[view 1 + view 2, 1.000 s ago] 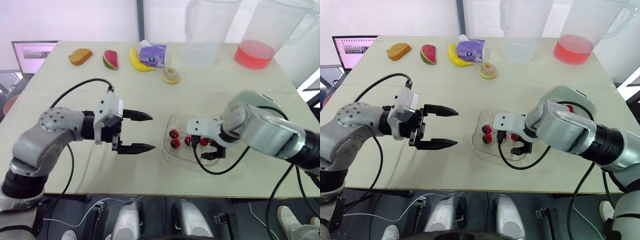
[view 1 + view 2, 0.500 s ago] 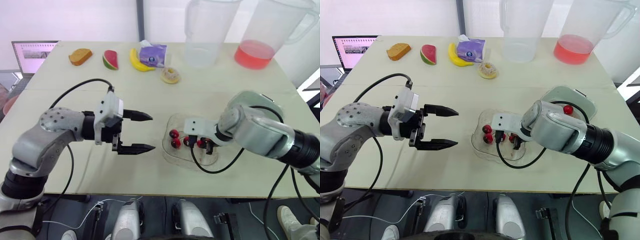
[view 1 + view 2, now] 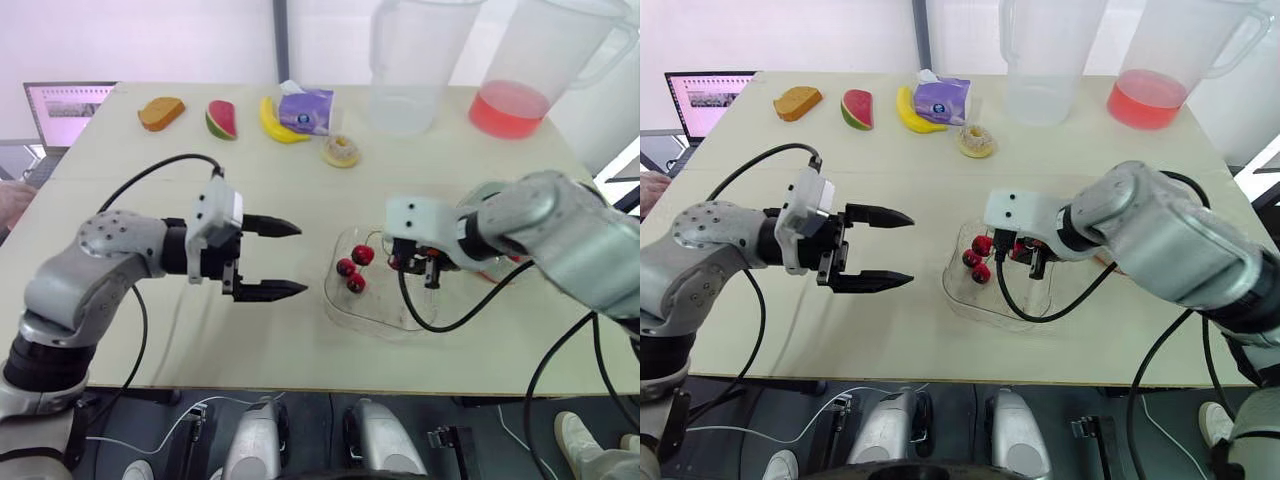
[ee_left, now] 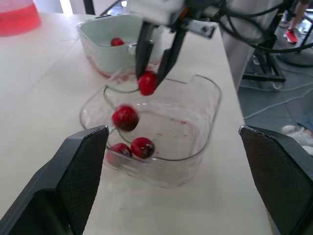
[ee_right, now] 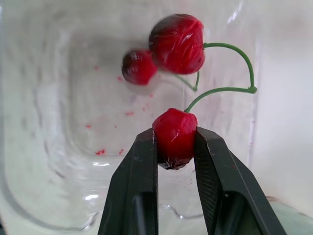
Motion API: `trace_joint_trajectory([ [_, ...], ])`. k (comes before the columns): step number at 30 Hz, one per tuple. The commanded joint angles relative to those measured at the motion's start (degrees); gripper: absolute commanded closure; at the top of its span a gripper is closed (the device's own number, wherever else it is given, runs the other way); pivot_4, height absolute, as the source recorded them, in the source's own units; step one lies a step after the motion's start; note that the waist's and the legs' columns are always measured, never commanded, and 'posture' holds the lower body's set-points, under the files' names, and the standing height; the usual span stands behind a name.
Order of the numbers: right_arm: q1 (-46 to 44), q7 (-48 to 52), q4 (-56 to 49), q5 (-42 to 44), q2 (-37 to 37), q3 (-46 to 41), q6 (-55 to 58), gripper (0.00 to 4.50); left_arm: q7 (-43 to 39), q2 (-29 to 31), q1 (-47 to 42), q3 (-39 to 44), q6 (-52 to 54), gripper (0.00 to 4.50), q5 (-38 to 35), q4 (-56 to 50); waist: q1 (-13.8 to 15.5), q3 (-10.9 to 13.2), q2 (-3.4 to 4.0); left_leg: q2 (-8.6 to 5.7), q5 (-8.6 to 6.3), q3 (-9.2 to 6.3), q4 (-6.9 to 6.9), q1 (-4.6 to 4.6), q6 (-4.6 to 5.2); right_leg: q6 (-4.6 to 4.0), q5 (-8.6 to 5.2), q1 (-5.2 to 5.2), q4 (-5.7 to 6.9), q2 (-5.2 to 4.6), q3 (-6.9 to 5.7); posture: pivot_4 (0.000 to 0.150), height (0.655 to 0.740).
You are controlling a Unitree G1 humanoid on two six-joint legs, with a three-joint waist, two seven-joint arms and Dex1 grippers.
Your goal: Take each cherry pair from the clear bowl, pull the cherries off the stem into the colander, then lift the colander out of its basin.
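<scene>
My left gripper grabs the pair by its green stem (image 4: 109, 96) next, so both cherries stay free for pulling off.
My right gripper (image 5: 175, 142) is shut on one red cherry (image 5: 175, 137) and holds it above the clear bowl (image 3: 375, 305). A green stem (image 5: 230, 88) joins it to the pair's second cherry (image 5: 177, 43), which hangs free beside it. Another cherry pair (image 4: 142, 147) lies on the bowl's floor. My left gripper (image 3: 300, 259) stands open to the left of the bowl, at about its height, with nothing between its fingers. Right of the bowl, a little further back, sits the pale basin with the colander (image 4: 112, 46), and two cherries lie in it.
At the table's back stand a clear pitcher (image 3: 415, 65) and a pitcher of red liquid (image 3: 525, 70). Toy bread (image 3: 160, 112), watermelon (image 3: 221, 119), banana (image 3: 275, 122), a tissue pack (image 3: 305, 108) and a doughnut (image 3: 341, 151) lie along the back left. A laptop (image 3: 65, 110) is at the far left.
My right gripper shut on a cherry down in the bowl, then rose with the pair dangling. The left arm has barely moved.
</scene>
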Motion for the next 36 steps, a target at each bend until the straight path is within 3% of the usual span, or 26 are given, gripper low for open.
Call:
trace_joint_trajectory([
  [1, 3.9, -3.1, -3.4, -0.9, -0.8, -8.2, -6.0, 3.95, 0.5, -1.0, -3.5, 1.2, 0.4, 0.00, -0.9, 2.2, 0.0, 0.0, 0.00, -0.01, 0.00, 0.00, 0.01, 0.00, 0.00, 0.00, 0.00, 0.01, 0.00, 0.00, 0.00, 0.150, 0.7400],
  [11, 26.9, -12.8, -4.1, -22.1, -6.7, -15.1, -52.3, 3.95, 3.7, -10.8, -15.3, -1.4, 6.4, 0.00, -2.3, 14.5, 0.1, 0.0, -0.03, -0.05, 0.04, -0.01, 0.04, 0.00, -0.06, 0.04, 0.00, 0.02, 0.02, 0.13, 0.00, 0.150, 0.7400],
  [15, 32.5, -15.1, -1.9, -29.1, -5.9, -16.1, -62.2, 3.95, 4.3, -14.1, -18.4, -3.6, 7.4, 0.00, -0.6, 17.7, 0.0, 0.0, -0.03, -0.07, 0.22, 0.01, 0.05, 0.00, -0.38, 0.05, -0.01, 0.03, 0.02, 0.15, 0.01, 0.150, 0.7400],
  [26, 34.3, -14.5, -0.1, -42.8, -1.0, -16.7, -70.4, 3.95, 12.8, -21.2, -22.5, -6.3, 16.0, 0.00, 2.5, 21.6, 0.1, 0.0, -0.03, -0.05, 0.28, 0.00, 0.05, 0.03, -0.48, 0.05, -0.01, 0.03, 0.05, 0.17, 0.02, 0.150, 0.7400],
  [36, 35.2, -11.2, 0.3, -45.9, 2.6, -18.3, -71.9, 3.95, 24.1, -27.0, -23.5, -2.6, 30.0, 0.00, -0.6, 19.0, 0.1, 0.0, -0.03, -0.06, 0.30, -0.03, 0.07, 0.05, -0.51, 0.05, -0.01, 0.07, 0.07, 0.15, 0.02, 0.150, 0.7400],
])
